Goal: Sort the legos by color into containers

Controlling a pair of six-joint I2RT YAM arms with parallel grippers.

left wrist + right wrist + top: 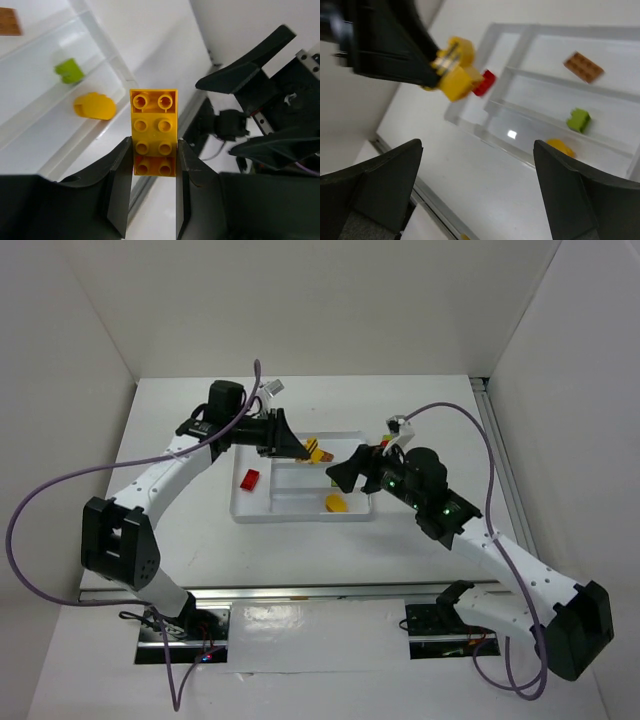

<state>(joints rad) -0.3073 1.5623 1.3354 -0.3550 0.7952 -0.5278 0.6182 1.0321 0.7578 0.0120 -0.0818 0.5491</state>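
Observation:
The robot should next use its right gripper to grab the yellow lego's loose end, which sticks out past the left gripper, to pull the pieces apart for sorting.
My left gripper is shut on a yellow lego, held by its near end above the white tray. From above, this gripper hangs over the tray's far middle. In the right wrist view the held yellow lego hangs above the tray. My right gripper is open and holds nothing, over the tray's right side. A red lego lies in the left section. A lime green lego, an orange-brown lego and a rounded yellow lego lie in separate long sections.
White walls close in the table on the left, back and right. A metal rail runs along the near edge by the arm bases. Purple cables loop beside both arms. My two grippers are close together over the tray's right half.

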